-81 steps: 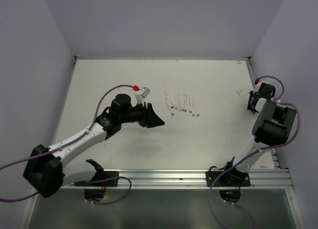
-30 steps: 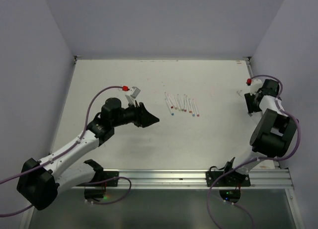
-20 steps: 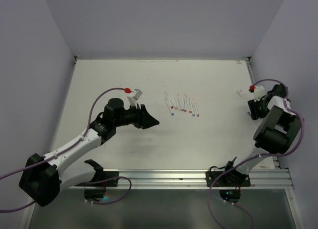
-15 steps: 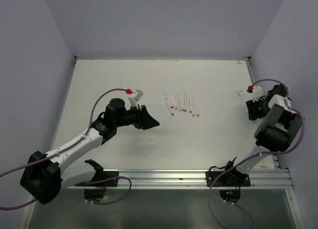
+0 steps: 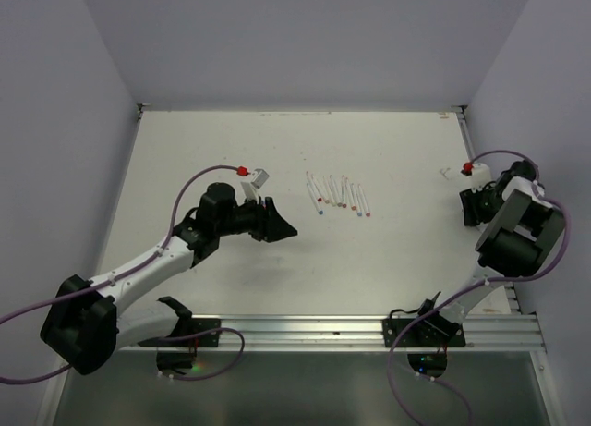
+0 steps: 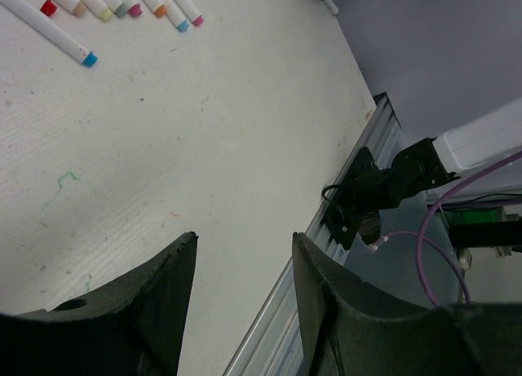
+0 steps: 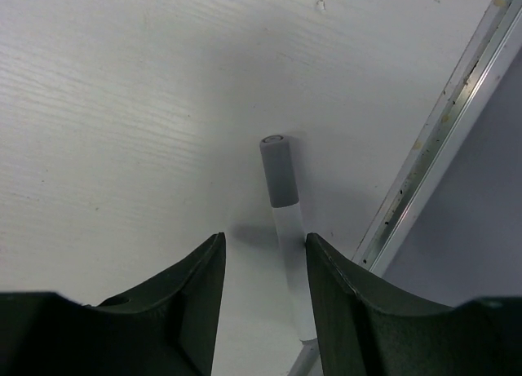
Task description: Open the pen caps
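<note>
My right gripper should next grab the pen's white body just below the grey cap (image 7: 277,173), so my left gripper can open the cap.
Several thin white pens (image 5: 337,194) lie side by side in a row at the table's middle back. Their small coloured ends (image 6: 89,59) show at the top left of the left wrist view. My left gripper (image 5: 284,228) is open and empty, held left of and nearer than the row, tilted above the table (image 6: 245,241). My right gripper (image 5: 469,210) is open near the right wall. In the right wrist view one white pen (image 7: 289,254) with a grey cap (image 7: 277,173) lies on the table between its open fingers (image 7: 263,239), untouched.
A metal rail (image 7: 444,123) runs along the table's right edge, close beside the grey-capped pen. A small white piece (image 5: 445,173) lies left of the right gripper. The front rail and arm bases (image 6: 375,188) lie beyond the left fingers. Purple cables (image 5: 189,190) loop off both arms.
My left arm pulled back left, then eased right again toward the pens. My right wrist turned and shifted toward the right wall and a little nearer. The pens have not moved.
</note>
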You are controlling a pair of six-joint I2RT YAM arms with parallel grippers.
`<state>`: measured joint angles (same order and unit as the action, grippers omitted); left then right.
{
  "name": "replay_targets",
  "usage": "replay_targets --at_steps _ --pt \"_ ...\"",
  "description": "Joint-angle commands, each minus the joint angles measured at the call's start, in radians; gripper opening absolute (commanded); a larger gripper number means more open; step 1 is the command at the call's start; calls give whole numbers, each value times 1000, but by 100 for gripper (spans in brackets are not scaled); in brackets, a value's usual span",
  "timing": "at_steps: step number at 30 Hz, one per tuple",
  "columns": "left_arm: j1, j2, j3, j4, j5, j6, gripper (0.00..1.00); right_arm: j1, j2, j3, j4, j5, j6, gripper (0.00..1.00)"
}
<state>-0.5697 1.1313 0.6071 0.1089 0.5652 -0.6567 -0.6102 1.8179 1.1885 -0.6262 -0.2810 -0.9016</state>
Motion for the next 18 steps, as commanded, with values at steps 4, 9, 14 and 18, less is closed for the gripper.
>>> replay_targets --at_steps 4,9,14,18 --pt "1 16 -12 67 30 8 54 -11 34 -9 39 39 -23 47" --pt "2 21 -23 83 35 2 54 -13 41 3 56 17 -8 47" --pt "2 28 -21 87 41 0 54 -13 75 0 56 40 -11 38" --pt "2 22 -21 83 41 2 54 -5 89 -10 62 43 -8 13"
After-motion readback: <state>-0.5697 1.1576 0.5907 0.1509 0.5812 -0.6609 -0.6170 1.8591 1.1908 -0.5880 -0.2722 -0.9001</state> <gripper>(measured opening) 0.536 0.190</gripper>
